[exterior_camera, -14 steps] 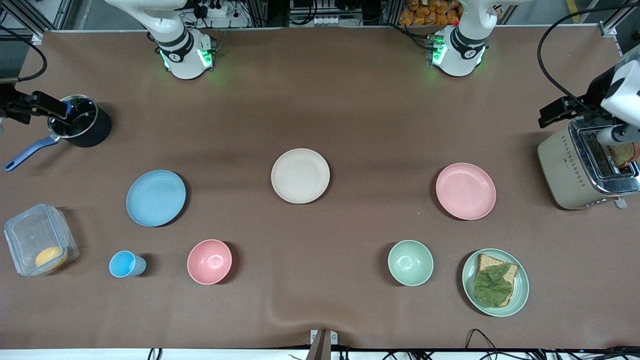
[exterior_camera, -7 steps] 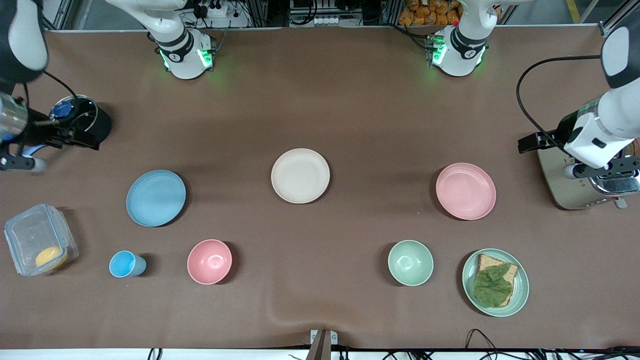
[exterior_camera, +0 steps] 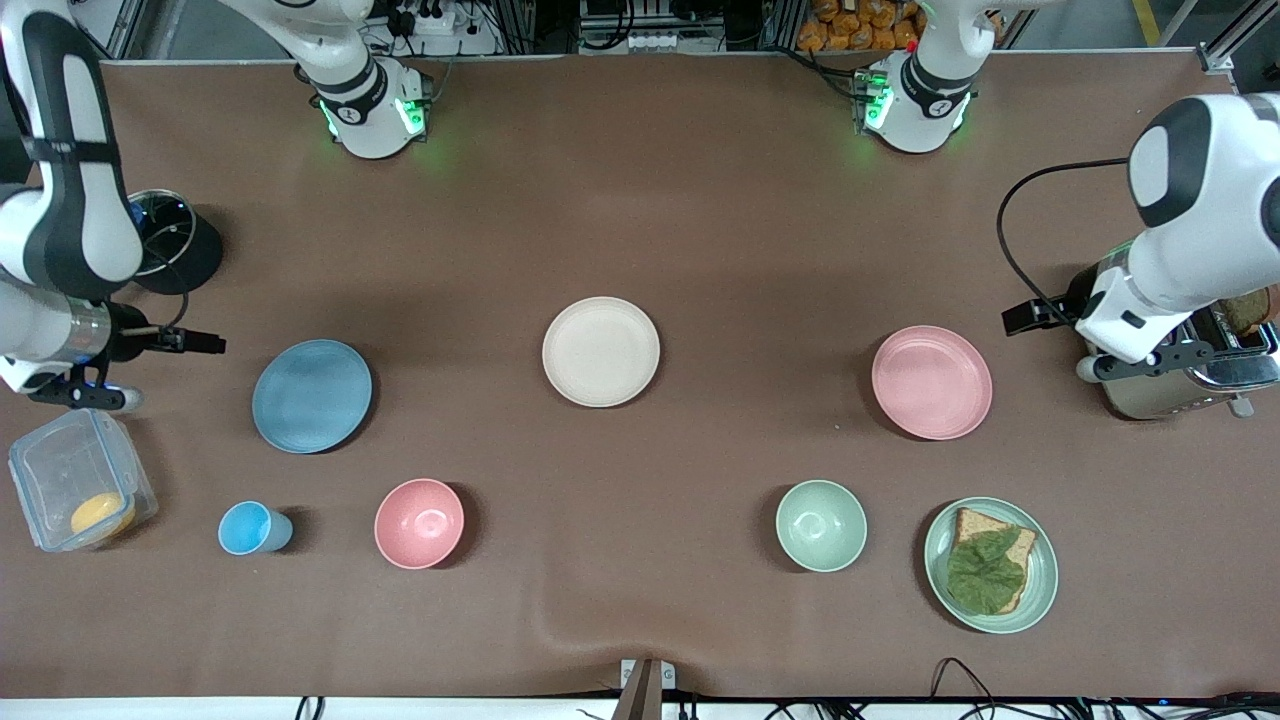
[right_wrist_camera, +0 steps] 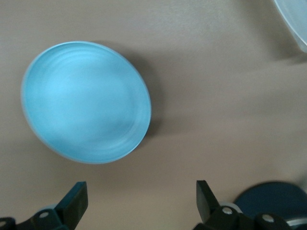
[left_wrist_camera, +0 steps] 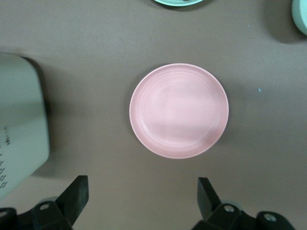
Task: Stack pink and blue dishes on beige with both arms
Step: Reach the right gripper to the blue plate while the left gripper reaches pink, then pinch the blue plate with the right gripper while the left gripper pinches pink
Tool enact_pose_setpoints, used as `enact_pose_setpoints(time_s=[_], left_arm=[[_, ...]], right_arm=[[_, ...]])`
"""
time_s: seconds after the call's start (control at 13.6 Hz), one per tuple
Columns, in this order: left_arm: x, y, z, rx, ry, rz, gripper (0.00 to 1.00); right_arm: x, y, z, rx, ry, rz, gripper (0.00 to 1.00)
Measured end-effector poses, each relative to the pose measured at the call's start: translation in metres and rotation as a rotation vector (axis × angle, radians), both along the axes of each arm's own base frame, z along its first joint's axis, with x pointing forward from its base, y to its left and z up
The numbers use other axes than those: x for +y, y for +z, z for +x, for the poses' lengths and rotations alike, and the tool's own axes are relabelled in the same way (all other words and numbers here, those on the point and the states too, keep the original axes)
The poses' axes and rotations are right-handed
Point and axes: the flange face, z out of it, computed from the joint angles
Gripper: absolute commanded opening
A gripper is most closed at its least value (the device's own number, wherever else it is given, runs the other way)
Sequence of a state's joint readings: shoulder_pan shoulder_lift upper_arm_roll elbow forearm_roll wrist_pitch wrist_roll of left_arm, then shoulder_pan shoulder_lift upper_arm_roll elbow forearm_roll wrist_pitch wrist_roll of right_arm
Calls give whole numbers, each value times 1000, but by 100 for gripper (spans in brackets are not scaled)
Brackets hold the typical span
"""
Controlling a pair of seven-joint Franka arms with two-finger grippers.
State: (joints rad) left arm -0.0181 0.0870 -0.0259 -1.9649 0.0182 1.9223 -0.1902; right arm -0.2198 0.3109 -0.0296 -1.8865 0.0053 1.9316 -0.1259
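The light blue plate's round side is wider than my open fingers, so my right gripper will next grip the plate's thin rim [exterior_camera: 256,386] to stack it.
The pale pink plate [exterior_camera: 931,382] lies toward the left arm's end of the table, the light blue plate [exterior_camera: 311,395] toward the right arm's end, and the beige plate [exterior_camera: 600,351] between them. All three are bare and apart. My left gripper [exterior_camera: 1140,358] hangs open over the toaster's edge, beside the pink plate [left_wrist_camera: 179,110]; its open fingers [left_wrist_camera: 142,184] hold nothing. My right gripper [exterior_camera: 75,392] hovers open over the table's end, beside the blue plate [right_wrist_camera: 86,101]; between its fingers [right_wrist_camera: 141,189] is only tablecloth.
A toaster [exterior_camera: 1140,395] stands under the left hand. Near the right hand are a dark pot [exterior_camera: 185,250] and a clear box [exterior_camera: 78,490]. Nearer the camera sit a blue cup [exterior_camera: 252,527], pink bowl [exterior_camera: 419,523], green bowl [exterior_camera: 821,525] and bread plate [exterior_camera: 1040,580].
Both arms have swung in from the table's ends. The right hand left the pot and came toward the blue plate; the left hand moved off the toaster toward the pink plate.
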Motion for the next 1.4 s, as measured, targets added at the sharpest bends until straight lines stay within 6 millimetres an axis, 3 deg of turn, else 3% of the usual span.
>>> enact_pose_setpoints(time_s=[0.22,0.59,0.88,0.96,1.18,1.25,1.4], left_arm=[[5,-39,-5,-17,7,-2,100],[21,-130,-4,-14,34,-7,100],[29,-175,-2,24,47,-10,100],[31,-182,-2,34,50,-10,98],[42,-200,-2,57,66,-12,94],[44,-204,-1,61,69,-13,94],[46,-212,1,69,71,-14,89]], right_arm=[[2,-42,2,2,6,1,100],[10,-113,-16,-67,15,-17,100],[12,-128,-17,-59,17,-15,100],[12,-129,-17,-59,17,-14,82],[13,-135,-18,-52,18,-13,14],[13,-138,-19,-48,18,-12,1],[13,-144,-20,-40,18,-10,0]])
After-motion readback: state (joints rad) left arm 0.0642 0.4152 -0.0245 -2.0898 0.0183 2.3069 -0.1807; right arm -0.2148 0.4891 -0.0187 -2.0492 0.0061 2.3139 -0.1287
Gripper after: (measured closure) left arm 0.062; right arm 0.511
